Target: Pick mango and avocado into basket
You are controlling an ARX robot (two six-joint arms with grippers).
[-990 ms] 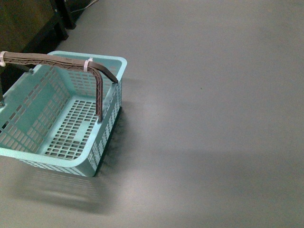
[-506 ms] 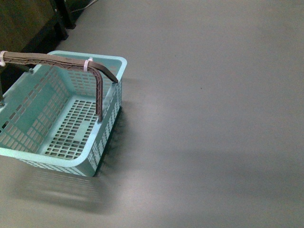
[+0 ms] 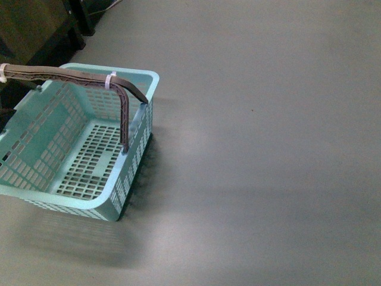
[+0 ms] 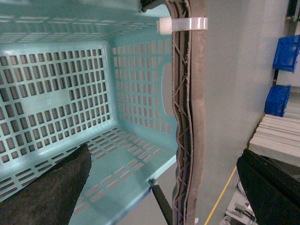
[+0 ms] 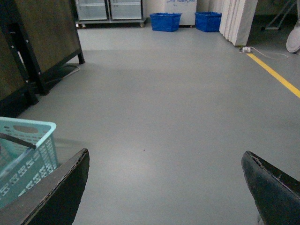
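Note:
I should grab the basket next with my left gripper by its brown handle (image 3: 71, 76), to bring it over for the mango and avocado.
The pale teal basket (image 3: 71, 202) stands on the grey floor at the left of the front view, nothing lying on its slotted bottom. Its brown handle (image 3: 71, 76), bound with a white zip tie (image 3: 109, 80), arches over it. In the left wrist view my left gripper (image 4: 164, 187) is open just above the basket (image 4: 140, 84), and its handle (image 4: 190, 117) runs between the two dark fingers (image 4: 51, 192). My right gripper (image 5: 164, 187) is open over bare floor, with the basket's corner (image 5: 28, 150) off to one side. The mango and the avocado are out of view.
A dark cabinet on black legs (image 5: 37, 42) stands behind the basket. Two blue crates (image 5: 165, 21) and stacked white boards (image 5: 239, 18) line the far wall. A yellow floor line (image 5: 276, 75) runs along one side. Grey floor (image 3: 268, 149) spreads right of the basket.
The basket stays where it was. Only a dark shape at the front view's left border, beside the basket's rim, has shifted slightly.

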